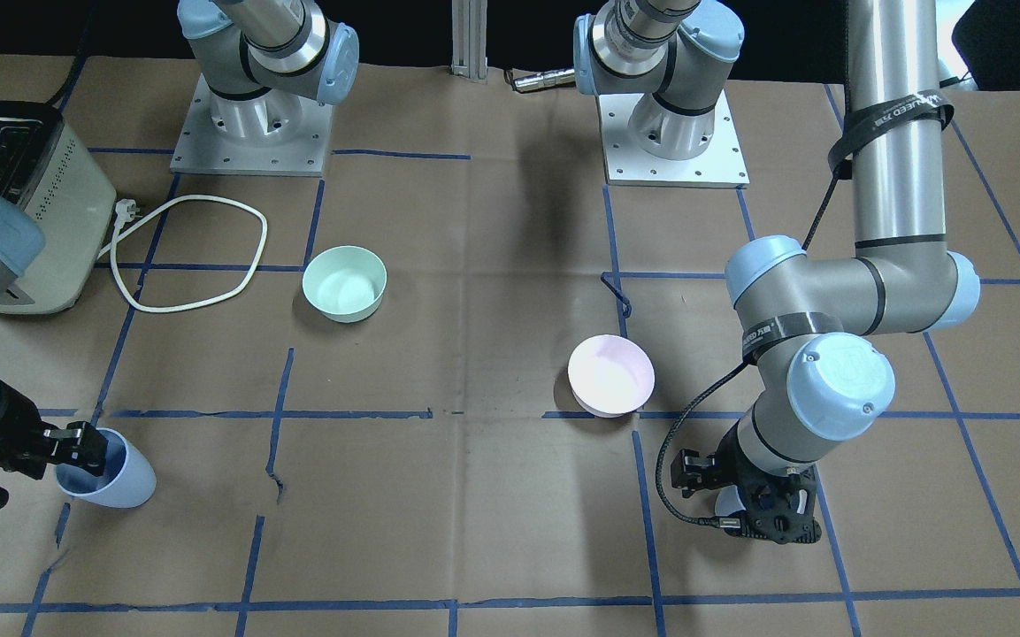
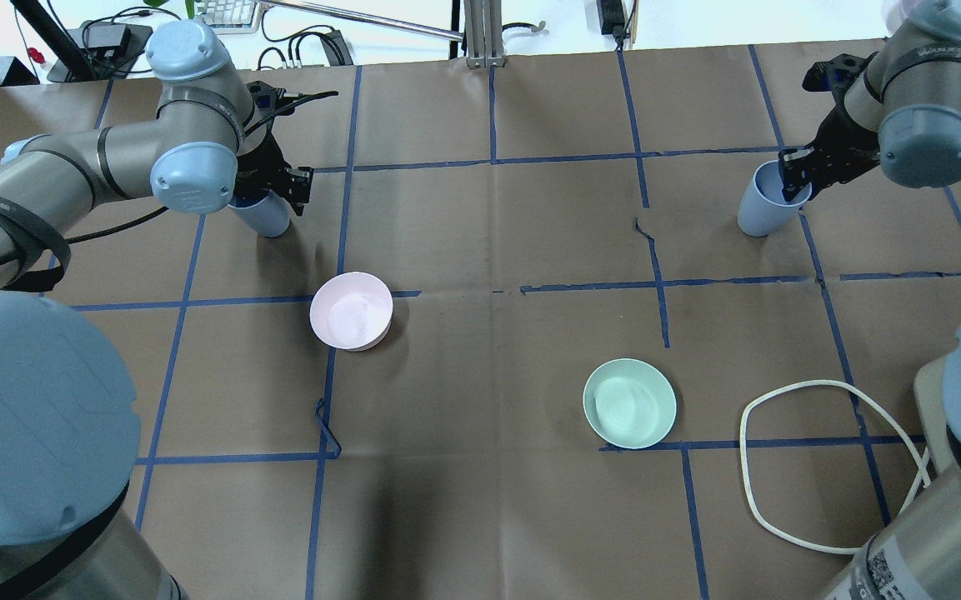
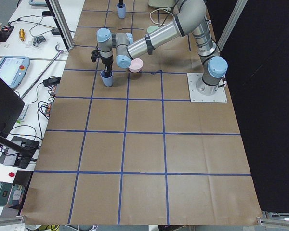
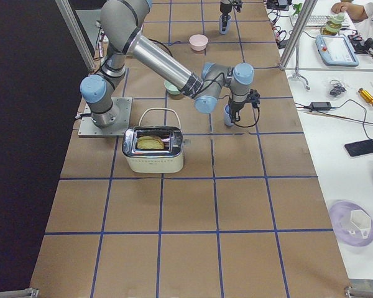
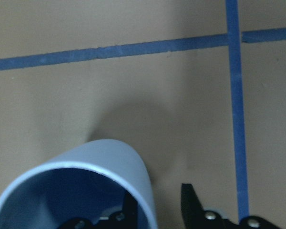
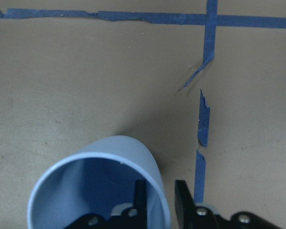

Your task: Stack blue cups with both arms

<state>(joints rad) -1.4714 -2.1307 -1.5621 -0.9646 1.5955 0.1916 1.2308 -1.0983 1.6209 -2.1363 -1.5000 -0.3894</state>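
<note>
I should grab the pale blue cup (image 5: 100, 157) by its rim (image 5: 147, 203) with my left gripper next, to set up the stack of blue cups.
One blue cup (image 2: 262, 217) stands at the far left of the table, and it also shows in the left wrist view (image 5: 86, 191). My left gripper (image 2: 270, 190) straddles its rim, one finger inside and one outside, with a clear gap to the outer finger (image 5: 190, 205), so it is open. The other blue cup (image 2: 757, 208) stands at the far right and shows in the front view (image 1: 116, 482). My right gripper (image 2: 797, 177) is still open astride its wall, which the right wrist view (image 6: 160, 205) shows.
A pink bowl (image 2: 351, 311) sits left of centre and a mint-green bowl (image 2: 629, 402) right of centre. A toaster (image 1: 41, 208) with a looped white cord (image 2: 822, 467) stands by the right arm's base. Both arm bases (image 1: 249, 133) are at the near edge.
</note>
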